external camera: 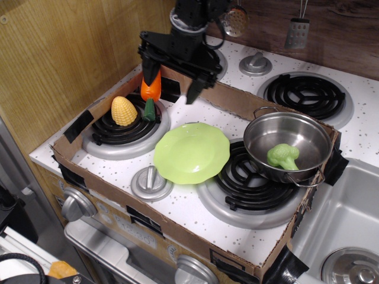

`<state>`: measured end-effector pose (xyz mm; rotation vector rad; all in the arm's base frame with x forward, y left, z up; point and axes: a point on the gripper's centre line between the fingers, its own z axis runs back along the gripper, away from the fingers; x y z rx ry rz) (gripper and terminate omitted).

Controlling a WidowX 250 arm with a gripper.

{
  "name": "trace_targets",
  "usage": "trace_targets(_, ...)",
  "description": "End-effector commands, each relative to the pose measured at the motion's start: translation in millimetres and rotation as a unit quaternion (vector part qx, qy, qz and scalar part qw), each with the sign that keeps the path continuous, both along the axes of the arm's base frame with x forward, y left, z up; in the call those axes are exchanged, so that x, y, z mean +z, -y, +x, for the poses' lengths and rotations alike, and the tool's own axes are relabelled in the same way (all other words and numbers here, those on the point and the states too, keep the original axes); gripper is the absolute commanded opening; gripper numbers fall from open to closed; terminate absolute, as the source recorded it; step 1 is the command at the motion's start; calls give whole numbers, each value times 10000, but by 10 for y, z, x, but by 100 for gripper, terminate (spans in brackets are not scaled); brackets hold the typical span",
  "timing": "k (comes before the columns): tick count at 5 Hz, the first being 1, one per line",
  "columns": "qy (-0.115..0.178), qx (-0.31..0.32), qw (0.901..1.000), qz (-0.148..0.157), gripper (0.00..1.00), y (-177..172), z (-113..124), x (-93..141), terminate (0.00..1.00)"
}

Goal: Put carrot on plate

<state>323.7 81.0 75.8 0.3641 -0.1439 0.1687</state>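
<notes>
The carrot should go on the lime-green plate (191,152), so my gripper will next grab the carrot by its orange upper part (152,88).
The orange carrot (151,89) leans against the back left wall of the cardboard box, its dark green stem end down on the left burner. Its upper part is hidden behind my gripper. My gripper (170,84) hangs just above and to the right of the carrot, its jaws wide apart and empty. Its left finger (148,72) stands in front of the carrot's tip. The lime-green plate (191,152) lies in the middle of the stove top, right of and nearer than the carrot, with nothing on it.
A yellow corn cob (124,110) stands on the left burner beside the carrot. A steel pot (308,137) holding green broccoli (282,155) sits on the right burner. A grey knob (151,182) lies in front of the plate. A cardboard wall (237,92) rings the area.
</notes>
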Motion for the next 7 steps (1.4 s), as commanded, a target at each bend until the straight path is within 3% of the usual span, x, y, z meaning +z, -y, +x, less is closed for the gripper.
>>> trace_targets(1,185,-293,9979,550,100,-226,207,224,0)
trace_targets(4,514,-457,9951,708,100,-370,439,11,0)
trace_targets(7,787,-555,9939,545,100,-551,435,-312,0)
